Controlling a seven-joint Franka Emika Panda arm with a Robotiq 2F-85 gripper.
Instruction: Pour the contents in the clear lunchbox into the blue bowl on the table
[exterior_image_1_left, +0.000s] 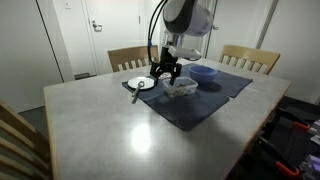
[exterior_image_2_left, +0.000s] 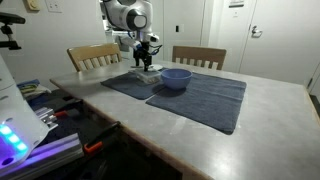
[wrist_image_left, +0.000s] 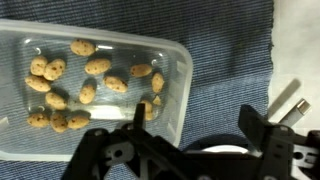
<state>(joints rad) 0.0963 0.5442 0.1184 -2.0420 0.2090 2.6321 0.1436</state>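
Note:
My gripper closes on the lunchbox's end rim (exterior_image_1_left: 166, 83) (wrist_image_left: 181, 117) next, since the rim lies between my open fingers, one inside the rim and the other outside.
The clear lunchbox (wrist_image_left: 183, 75) lies on the dark blue mat (wrist_image_left: 225, 60) and holds several small brown pieces (wrist_image_left: 98, 66). In an exterior view it sits (exterior_image_1_left: 182, 88) between the white plate and the blue bowl (exterior_image_1_left: 205, 73). The bowl also shows in an exterior view (exterior_image_2_left: 176, 77), where it looks empty. My gripper (wrist_image_left: 195, 125) is open and empty. It hovers just above the mat beside the lunchbox's end, with one finger over the box's rim. It shows in both exterior views (exterior_image_1_left: 165, 70) (exterior_image_2_left: 146, 60). The table (exterior_image_1_left: 120, 125) is pale grey and glossy.
A white plate (exterior_image_1_left: 141, 83) with a utensil (wrist_image_left: 290, 104) next to it lies on the end of the mat, close to my gripper; its edge shows under the jaws (wrist_image_left: 215, 150). Wooden chairs (exterior_image_1_left: 248, 57) stand at the table's far side. A second mat (exterior_image_2_left: 205, 100) lies next to the bowl.

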